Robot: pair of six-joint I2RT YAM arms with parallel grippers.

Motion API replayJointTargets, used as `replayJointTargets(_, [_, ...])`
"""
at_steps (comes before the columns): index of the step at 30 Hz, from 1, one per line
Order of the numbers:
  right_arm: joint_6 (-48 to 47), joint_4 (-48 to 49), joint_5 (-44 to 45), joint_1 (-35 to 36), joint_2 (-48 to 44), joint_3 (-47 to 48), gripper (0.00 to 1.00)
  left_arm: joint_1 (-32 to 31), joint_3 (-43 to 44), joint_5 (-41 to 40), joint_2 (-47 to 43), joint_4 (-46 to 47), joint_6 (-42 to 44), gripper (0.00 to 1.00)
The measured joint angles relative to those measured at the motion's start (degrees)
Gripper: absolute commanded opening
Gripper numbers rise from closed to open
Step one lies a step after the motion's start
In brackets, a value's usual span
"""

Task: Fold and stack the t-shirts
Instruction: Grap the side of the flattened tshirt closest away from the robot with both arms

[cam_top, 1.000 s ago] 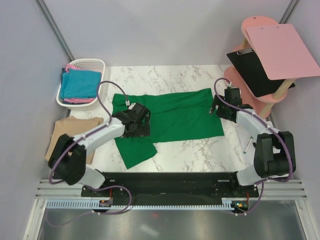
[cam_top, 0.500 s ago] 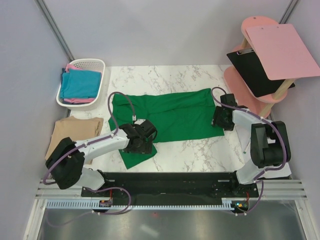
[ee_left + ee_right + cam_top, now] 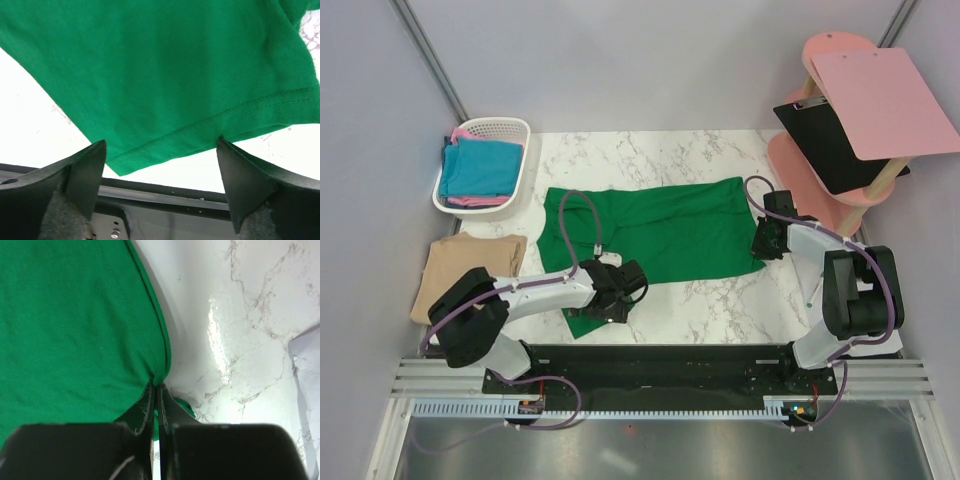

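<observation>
The stitched hem runs between my left gripper's open fingers, one touching the cloth, so it is time to close now, as that would catch the hem.
The bright green t-shirt [image 3: 660, 230] lies spread flat across the marble table [image 3: 650, 155]. My left gripper [image 3: 616, 296] hovers open over the shirt's near-left corner. In the left wrist view its gripper [image 3: 160, 145] straddles the stitched hem of the green t-shirt [image 3: 165, 65] with nothing between the fingers. My right gripper [image 3: 767, 243] is at the shirt's right edge. The right wrist view shows that gripper [image 3: 156, 386] shut, pinching the hem of the green t-shirt [image 3: 75, 325]. A tan t-shirt [image 3: 460, 268] lies folded at the table's left edge.
A white basket [image 3: 505, 128] at the back left holds teal-blue [image 3: 478, 165] and pink [image 3: 470, 201] t-shirts. A pink stand [image 3: 820, 170] with a black clipboard [image 3: 825, 145] rises at the right. White paper [image 3: 306, 390] lies near the right arm. The black base rail [image 3: 660, 358] runs along the near edge.
My left gripper has slid toward the near edge, from mid-shirt to the near-left corner. My right gripper came down onto the shirt's right edge and closed on the hem.
</observation>
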Motion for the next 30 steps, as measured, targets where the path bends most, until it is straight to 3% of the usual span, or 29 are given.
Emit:
replayJointTargets(1, [0.0, 0.1, -0.2, 0.0, -0.1, -0.1, 0.03, -0.2, -0.1, -0.2, 0.0, 0.0, -0.7, 0.91])
replayJointTargets(4, [0.0, 0.3, -0.6, -0.1, -0.2, -0.2, 0.02, -0.9, 0.0, -0.3, 0.5, 0.0, -2.8, 0.68])
replayJointTargets(5, [0.0, 0.3, -0.8, -0.1, -0.2, -0.2, 0.02, -1.1, 0.2, -0.3, 0.9, 0.0, -3.5, 0.53])
replayJointTargets(6, [0.0, 0.3, -0.9, -0.1, -0.2, -0.2, 0.02, -1.4, 0.7, -0.2, 1.8, 0.0, -4.2, 0.45])
replayJointTargets(7, [0.0, 0.2, -1.0, -0.1, -0.2, -0.2, 0.01, -1.5, 1.3, -0.2, 2.4, -0.3, -4.8, 0.26])
replayJointTargets(10, [0.0, 0.2, -1.7, -0.1, -0.5, -0.4, 0.01, -1.8, 3.0, -0.4, 5.5, -1.2, -6.1, 0.02])
replayJointTargets(17, [-0.1, -1.7, -4.1, 0.0, -2.4, -1.5, 0.00, -1.8, 4.4, -1.7, 7.9, -5.3, -6.7, 0.02])
replayJointTargets(23, [-0.2, -2.9, -5.9, 0.0, -6.2, -2.1, 0.00, -1.8, 4.5, -1.9, 4.5, -9.9, -8.1, 0.02])
replayJointTargets(30, [-0.2, -2.8, -7.7, 0.0, -7.7, -2.1, 0.00, -0.6, 15.7, -8.1, 1.2, -22.3, -10.2, 0.02])
